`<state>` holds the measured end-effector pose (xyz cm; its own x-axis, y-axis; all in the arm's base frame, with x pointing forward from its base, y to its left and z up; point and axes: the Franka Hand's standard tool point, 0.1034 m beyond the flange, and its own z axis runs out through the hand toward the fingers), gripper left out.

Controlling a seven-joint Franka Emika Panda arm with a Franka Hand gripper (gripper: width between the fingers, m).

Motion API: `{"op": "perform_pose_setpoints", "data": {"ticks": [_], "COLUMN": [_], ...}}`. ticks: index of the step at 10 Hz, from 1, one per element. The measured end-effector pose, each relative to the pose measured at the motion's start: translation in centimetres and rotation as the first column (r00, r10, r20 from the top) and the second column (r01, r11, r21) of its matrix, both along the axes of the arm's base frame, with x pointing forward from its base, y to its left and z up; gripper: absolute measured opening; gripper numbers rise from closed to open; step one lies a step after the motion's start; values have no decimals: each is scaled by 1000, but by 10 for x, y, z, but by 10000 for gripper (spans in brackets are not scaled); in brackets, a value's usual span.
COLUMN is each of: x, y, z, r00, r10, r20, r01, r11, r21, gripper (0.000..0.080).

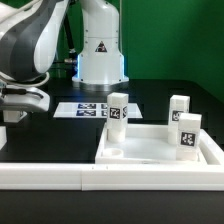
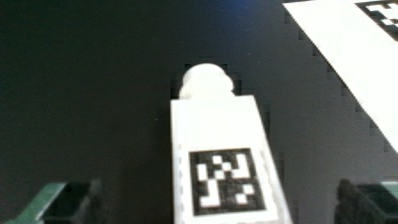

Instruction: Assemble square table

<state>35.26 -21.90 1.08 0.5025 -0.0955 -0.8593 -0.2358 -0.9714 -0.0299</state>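
My fingers are reaching down around the white table leg, level with its tagged part (image 2: pixel 226 180). My gripper would hold the leg if it closed now, so I need to close it.
The square table's white slab (image 1: pixel 150 146) lies flat at the exterior view's right, and three short tagged legs (image 1: pixel 118 108) (image 1: pixel 178 107) (image 1: pixel 187 133) stand upright on it. A round socket (image 1: pixel 117 152) shows at its near left corner. In the wrist view a fourth white leg (image 2: pixel 217 130) lies on the black table, tag up and rounded end pointing away. My gripper (image 2: pixel 214 200) is open. Its dark fingers (image 2: pixel 63 203) stand well apart on either side of that leg without touching it. In the exterior view my gripper (image 1: pixel 18 108) hangs low at the far left, partly cut off.
The long white L-shaped border wall (image 1: pixel 60 177) runs along the front and up the right side of the slab. The marker board (image 1: pixel 85 110) lies behind the slab near the robot base (image 1: pixel 100 55), and also shows in the wrist view (image 2: pixel 356 40).
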Motion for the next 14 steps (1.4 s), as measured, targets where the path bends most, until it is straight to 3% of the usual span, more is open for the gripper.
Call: {"op": "perform_pose_setpoints", "data": {"ticks": [1,2,3,4,5,11,14], "x": [0,0,0,0,0,2,35], "y": [0,0,0,0,0,0,0], "z": [0,0,0,0,0,4,55], "r00": [1000,1000,1000,1000,1000,1000,999], "r10": [1,1,0,0,0,4,0], "r20": [1,1,1,0,0,-1,40], "r01": [-1,-1,0,0,0,-4,-1], "r11": [1000,1000,1000,1000,1000,1000,1000], "r21": [0,0,0,0,0,3,29], "gripper": [649,555,555,354,287,287,288]}}
